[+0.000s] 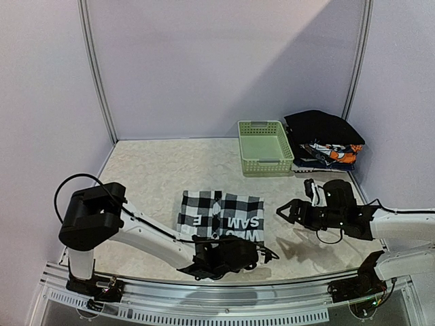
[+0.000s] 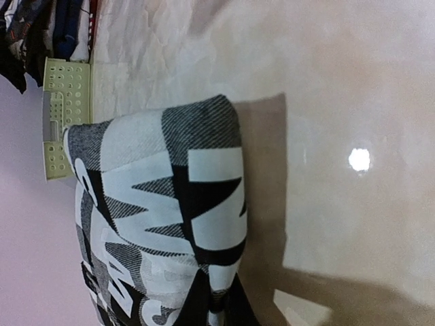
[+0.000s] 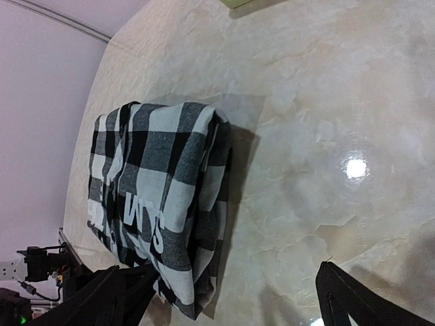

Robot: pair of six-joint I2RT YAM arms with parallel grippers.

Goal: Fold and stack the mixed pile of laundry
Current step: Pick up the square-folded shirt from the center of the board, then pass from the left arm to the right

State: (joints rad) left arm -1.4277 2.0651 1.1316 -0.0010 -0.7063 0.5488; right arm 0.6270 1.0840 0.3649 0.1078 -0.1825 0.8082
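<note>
The folded checked shirt's nearest side edge needs to be grabbed next by my right gripper, so the rest stays free to lay across the stack.
The black-and-white checked shirt (image 1: pixel 221 216) with white lettering lies folded at the middle of the table. My left gripper (image 1: pixel 228 258) is at its near edge, shut on the cloth. In the left wrist view the shirt (image 2: pixel 163 197) rises from between the dark fingers (image 2: pixel 197 302). My right gripper (image 1: pixel 289 212) hangs open just right of the shirt. In the right wrist view its fingers (image 3: pixel 353 299) stand wide apart, with the shirt's (image 3: pixel 163 197) near corner by the left one. A black cloth (image 1: pixel 323 125) tops a stack of orange-blue-white printed pieces (image 1: pixel 329 153) at the back right.
A pale green slotted basket (image 1: pixel 265 146) stands at the back, left of the stack; it also shows in the left wrist view (image 2: pixel 64 115). Grey walls close in the table on three sides. The metal rail (image 1: pixel 217 299) runs along the near edge.
</note>
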